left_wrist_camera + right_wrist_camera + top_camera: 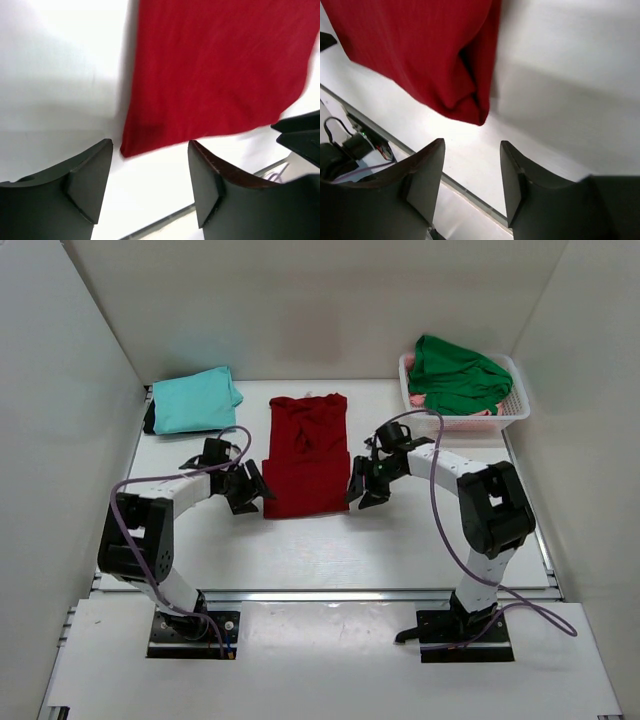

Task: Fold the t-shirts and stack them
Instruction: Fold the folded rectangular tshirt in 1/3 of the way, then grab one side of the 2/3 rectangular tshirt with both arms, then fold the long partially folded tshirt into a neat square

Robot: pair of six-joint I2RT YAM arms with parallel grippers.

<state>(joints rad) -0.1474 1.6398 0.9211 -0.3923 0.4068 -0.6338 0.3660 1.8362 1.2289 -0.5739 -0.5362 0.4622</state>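
I will next pick up the dark red t-shirt (pixel 308 455) by its folded near corner with my right gripper. Then I can pull it straight and fold its near end over toward its far end.
The dark red t-shirt (pixel 308 455) lies flat in the middle of the table, its sides folded in to a narrow strip. Beside its near left corner, my left gripper (pixel 258 490) stands open and holds nothing. In the left wrist view the red t-shirt (pixel 215 70) lies just beyond that gripper (pixel 150 150), apart from it. My right gripper (pixel 358 490) is open at the near right corner. The folded corner of the red t-shirt (pixel 420 50) sits just beyond this gripper (pixel 471 147), untouched. A folded light teal t-shirt (pixel 195 400) rests at the back left. A bright green t-shirt (pixel 455 375) is heaped in the basket.
The white lattice basket (pixel 515 408) stands at the back right, with some pink cloth (pixel 415 400) under the green shirt. White walls close in the left, right and back. A metal rail (pixel 320 594) runs along the table's near edge.
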